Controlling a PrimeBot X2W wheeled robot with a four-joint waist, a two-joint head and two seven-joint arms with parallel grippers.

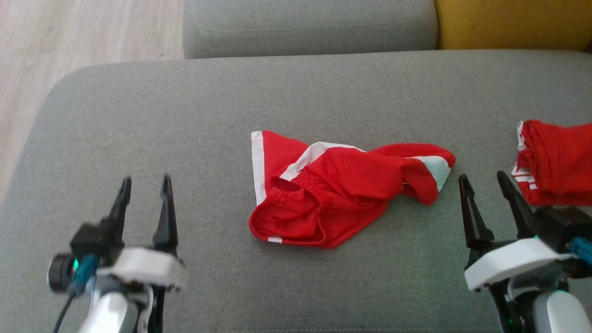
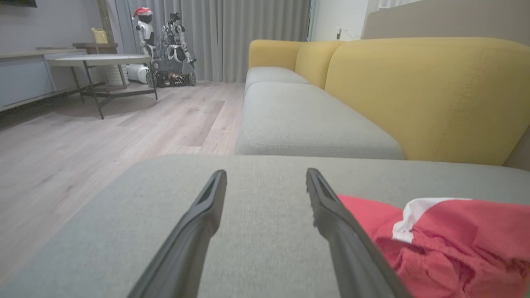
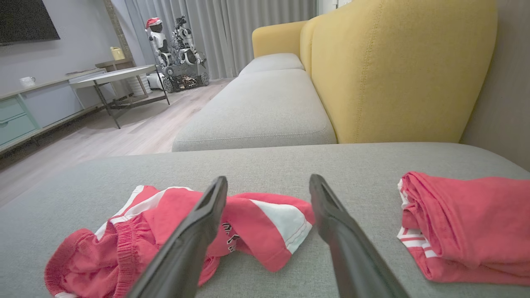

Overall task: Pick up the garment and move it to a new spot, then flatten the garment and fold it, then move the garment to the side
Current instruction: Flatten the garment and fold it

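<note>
The crumpled shorts (image 1: 333,194) need to be straightened for folding, so my right gripper will grab them next by the hem of a leg opening (image 1: 430,194).
A crumpled pair of red shorts with white stripes, the garment (image 1: 342,185), lies in the middle of the grey cushion (image 1: 185,106). My left gripper (image 1: 144,182) hovers open at the lower left, well clear of it, with nothing between its fingers. In the left wrist view the garment (image 2: 447,240) lies to the right of the open gripper (image 2: 266,176). My right gripper (image 1: 481,179) stands open just right of the garment's right end. The right wrist view shows the garment (image 3: 248,223) behind the open gripper (image 3: 268,182), untouched.
A folded red garment with white stripes (image 1: 557,162) lies at the cushion's right edge, also seen as a folded red pile (image 3: 468,223). Yellow sofa backrest (image 3: 393,66) stands behind. Wooden floor (image 1: 69,41) lies past the cushion's left edge. Another robot (image 2: 165,49) and a table (image 2: 99,62) stand far off.
</note>
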